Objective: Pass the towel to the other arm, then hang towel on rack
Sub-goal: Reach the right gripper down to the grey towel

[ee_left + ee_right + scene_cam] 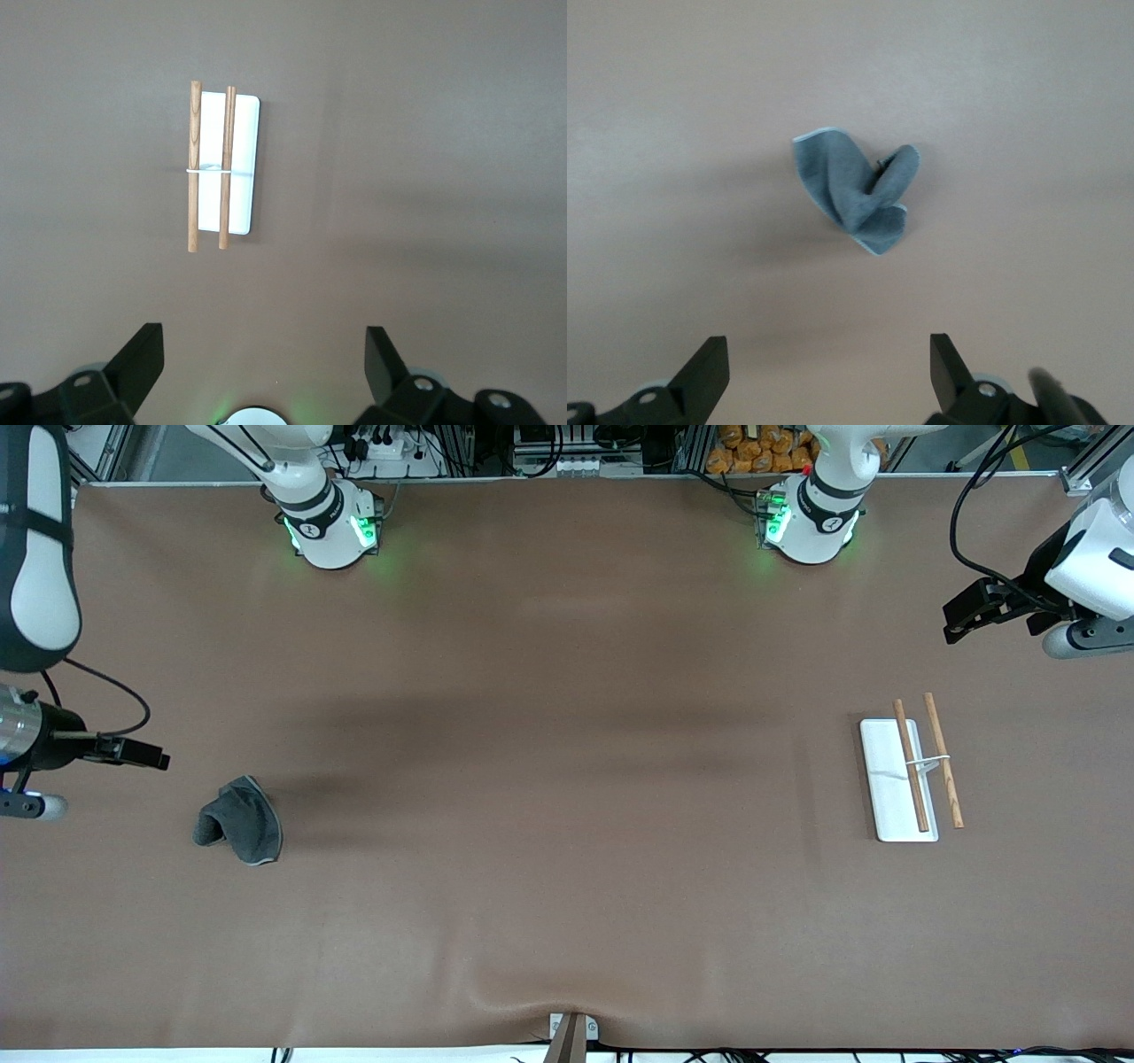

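Note:
I will take hold of the towel with my right gripper by its bunched middle fold [236,819] [862,205], which leaves the towel's loose parts free for the other arm.
The dark grey towel [239,821] lies crumpled on the brown table toward the right arm's end; it also shows in the right wrist view [855,186]. The rack [897,779], a white base plate with two brown rods and a wire crosspiece, lies flat toward the left arm's end; it also shows in the left wrist view [244,159]. My right gripper [142,755] hangs open and empty above the table beside the towel, fingers wide apart in its wrist view [828,350]. My left gripper [967,613] hangs open and empty above the table near the rack [263,341].
The two arm bases [332,527] [811,522] stand along the table's edge farthest from the front camera. A small bracket [571,1035] sits at the table's nearest edge, at mid-length. Cables and boxes lie off the table past the bases.

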Controlling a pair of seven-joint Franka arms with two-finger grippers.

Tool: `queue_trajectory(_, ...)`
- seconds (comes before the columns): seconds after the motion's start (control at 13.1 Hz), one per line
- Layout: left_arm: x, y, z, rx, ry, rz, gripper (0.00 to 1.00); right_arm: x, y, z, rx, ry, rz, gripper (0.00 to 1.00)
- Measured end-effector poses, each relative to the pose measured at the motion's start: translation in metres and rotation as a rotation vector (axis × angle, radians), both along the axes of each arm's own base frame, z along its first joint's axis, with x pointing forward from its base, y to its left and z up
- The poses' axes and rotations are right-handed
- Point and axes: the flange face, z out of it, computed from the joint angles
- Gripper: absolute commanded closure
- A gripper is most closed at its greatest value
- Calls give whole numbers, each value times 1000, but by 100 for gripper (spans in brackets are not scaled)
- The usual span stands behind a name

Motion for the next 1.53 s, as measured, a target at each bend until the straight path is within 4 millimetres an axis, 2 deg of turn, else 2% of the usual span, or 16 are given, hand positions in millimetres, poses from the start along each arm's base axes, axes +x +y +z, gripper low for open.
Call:
queue_trajectory(0.46,0,0,0,0,1,-1,0,14,-49,-93,7,72,-132,0)
queue_trajectory(0.69,0,0,-1,0,1,-1,0,13,-68,-141,101,114,-222,0)
queue_trajectory(1.07,0,0,-1,0,2,-1,0,21,-63,-199,152,111,-257,0)
queue_trajectory(1.3,0,0,-1,0,2,-1,0,22,-61,-215,161,118,-262,0)
queue_trajectory(1.45,0,0,-1,0,2,-1,0,23,-61,-218,161,114,-262,74)
queue_trajectory(1.53,0,0,-1,0,2,-1,0,23,-59,-218,161,114,-260,95)
